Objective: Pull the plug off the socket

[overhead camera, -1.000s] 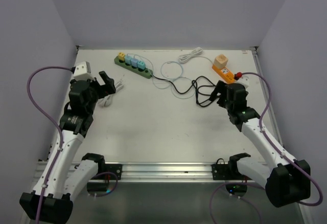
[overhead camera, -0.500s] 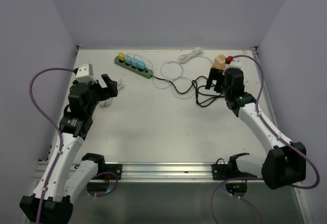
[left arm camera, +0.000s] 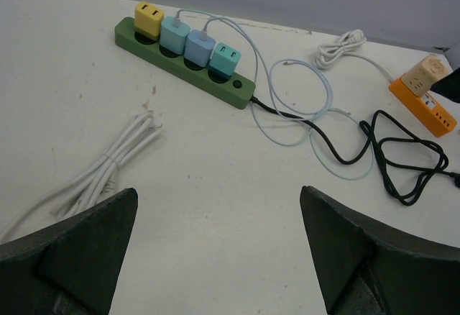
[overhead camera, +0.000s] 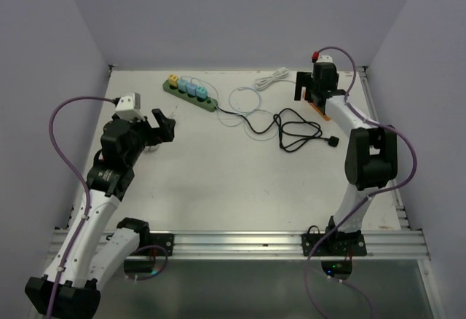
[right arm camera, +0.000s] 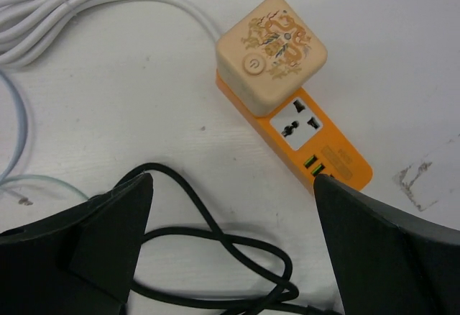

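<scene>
The plug must be pulled off, so my right gripper needs to reach the beige cube adapter [right arm camera: 269, 57] and grab its opposite sides, leaving the orange strip [right arm camera: 316, 139] free to grab.
The dark-green socket strip [overhead camera: 191, 94] lies at the back left of the table, also in the left wrist view [left arm camera: 187, 67]. Its four sockets hold a yellow plug [left arm camera: 149, 19], a light-teal plug [left arm camera: 175, 34], a blue plug [left arm camera: 200, 45] and a teal plug [left arm camera: 225, 60]. Its black cord [overhead camera: 291, 131] runs right in loops. My left gripper [overhead camera: 163, 126] is open and empty, well short of the strip, over bare table [left arm camera: 219, 191]. My right gripper [overhead camera: 312, 92] is open and empty over the orange strip [right arm camera: 316, 139], far from the green one.
A beige cube adapter [right arm camera: 271, 52] sits on the orange strip. A white cable bundle [overhead camera: 271, 79] lies at the back. Another white bundle [left arm camera: 100, 167] lies by my left gripper. Thin pale charger leads [left arm camera: 302, 92] loop beside the green strip. Black cord loops [right arm camera: 215, 236] lie under my right gripper.
My right arm has swung from mid-table to the back right, over the orange strip. My left gripper has shifted slightly right. Both stay open.
</scene>
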Controlling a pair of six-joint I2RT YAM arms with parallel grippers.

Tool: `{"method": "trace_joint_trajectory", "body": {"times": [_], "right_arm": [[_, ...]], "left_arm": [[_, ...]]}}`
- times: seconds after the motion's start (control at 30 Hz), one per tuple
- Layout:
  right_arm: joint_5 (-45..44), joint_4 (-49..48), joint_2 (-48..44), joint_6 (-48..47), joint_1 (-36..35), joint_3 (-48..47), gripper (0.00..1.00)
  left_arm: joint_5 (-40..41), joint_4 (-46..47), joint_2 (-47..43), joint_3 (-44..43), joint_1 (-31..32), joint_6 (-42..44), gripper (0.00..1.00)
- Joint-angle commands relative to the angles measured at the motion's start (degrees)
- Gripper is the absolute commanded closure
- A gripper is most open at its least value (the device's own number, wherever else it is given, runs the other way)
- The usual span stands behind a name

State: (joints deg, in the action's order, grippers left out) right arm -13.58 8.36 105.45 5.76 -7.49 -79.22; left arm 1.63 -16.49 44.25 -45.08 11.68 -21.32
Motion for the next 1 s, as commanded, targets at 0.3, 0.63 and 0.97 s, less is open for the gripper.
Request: {"method": "trace_joint_trajectory", "body": {"times": [0.3,0.63,0.97], "right_arm": [[21.75,1.57,10.74,-11.47,7.31,-14.9,0.01],[20.88,4.65,15.49,-20.34,9.95,-20.27,0.01],[26.32,6.84,20.67,-22.11,11.35,-25.97,0.01]], "left_arm": [[-3.91,2.69,1.89,0.43,1.5,2.25,0.0],[-5.76,3.13,4.18,0.17,1.33,2.51,0.0],[-8.48,3.84,5.85,0.43,0.89,2.51,0.0]]}}
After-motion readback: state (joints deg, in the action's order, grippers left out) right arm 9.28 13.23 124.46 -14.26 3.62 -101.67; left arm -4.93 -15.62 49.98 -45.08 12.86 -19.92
